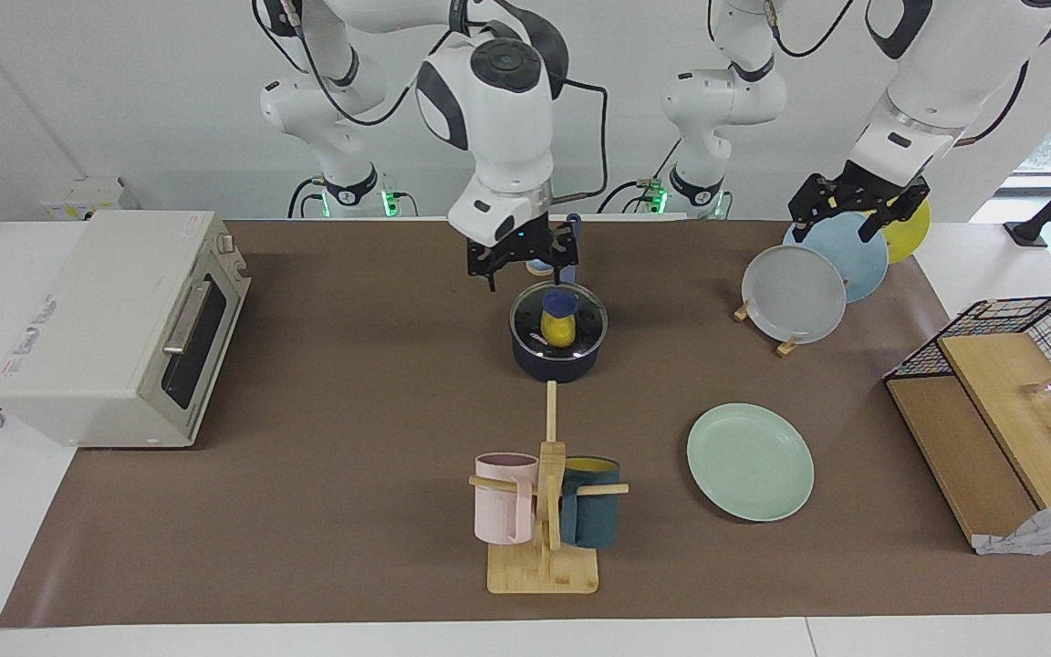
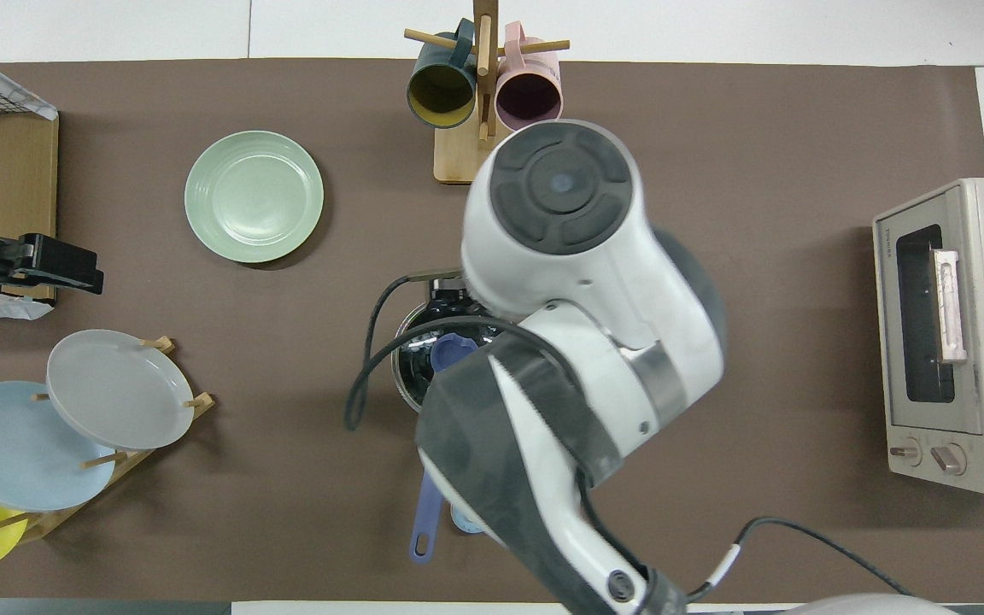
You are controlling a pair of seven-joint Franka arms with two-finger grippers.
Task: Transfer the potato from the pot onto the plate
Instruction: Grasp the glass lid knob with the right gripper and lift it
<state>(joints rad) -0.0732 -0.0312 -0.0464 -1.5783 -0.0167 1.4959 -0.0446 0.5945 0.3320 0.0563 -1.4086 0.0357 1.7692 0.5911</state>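
Note:
The potato in the pot needs to be uncovered. My right gripper should pick up the glass lid by its blue knob (image 2: 450, 348) next.
The potato (image 1: 557, 331) lies yellow inside the navy pot (image 1: 556, 360) at mid-table, under a glass lid with a blue knob (image 1: 559, 301). My right gripper (image 1: 527, 270) hangs open well above the lid's rim, on the side away from the long blue handle (image 2: 425, 521), and holds nothing. In the overhead view the right arm covers the potato and most of the pot; only the left part of the lid and its blue knob show. The mint-green plate (image 1: 750, 462) lies bare, farther from the robots than the pot, toward the left arm's end. My left gripper (image 1: 841, 222) waits open over the plate rack.
A rack (image 1: 790, 345) with grey, blue and yellow plates stands at the left arm's end, beside a wire basket and wooden boards (image 1: 991, 401). A mug tree (image 1: 546, 511) with a pink and a teal mug stands farther out than the pot. A toaster oven (image 1: 115, 328) fills the right arm's end.

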